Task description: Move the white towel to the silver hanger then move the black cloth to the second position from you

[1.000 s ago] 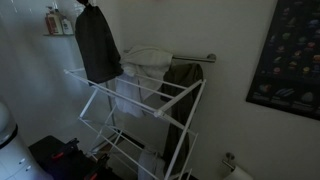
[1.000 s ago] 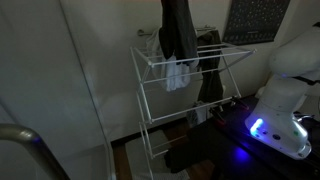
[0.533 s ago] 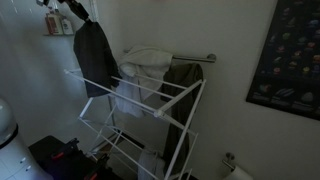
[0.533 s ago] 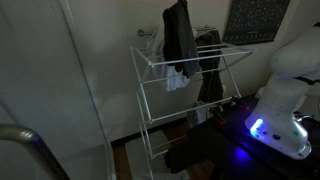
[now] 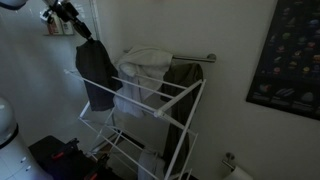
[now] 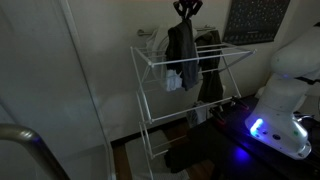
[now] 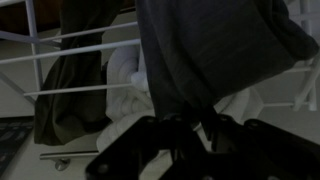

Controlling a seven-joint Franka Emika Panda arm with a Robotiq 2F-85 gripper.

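The black cloth (image 5: 97, 75) hangs limp over empty air and would fall below the rack's top bars if I opened now, so my gripper should keep holding it and lower about 11 cm first, before letting go.
My gripper (image 5: 78, 28) is shut on the top of the black cloth (image 5: 97, 75), which hangs limp beside the near end of the white wire rack (image 5: 170, 100). It also shows in an exterior view (image 6: 183, 52) under the gripper (image 6: 185, 12), and fills the wrist view (image 7: 205, 50) above the jaws (image 7: 185, 125). The white towel (image 5: 143, 68) is draped over the silver hanger (image 5: 200, 58) on the wall and bunches onto the rack; it shows in the wrist view (image 7: 125, 75). A dark olive-green cloth (image 5: 183, 85) hangs beside the towel.
The rack's white bars (image 6: 160, 70) stand against the wall, with lower tiers beneath. A dark poster (image 5: 290, 55) hangs on the wall. The robot base (image 6: 285, 100) glows blue low in an exterior view. Bottles (image 5: 55, 22) sit on a high shelf.
The gripper has moved down and toward the near end of the rack with the black cloth, so the cloth now hangs lower alongside the rack bars.
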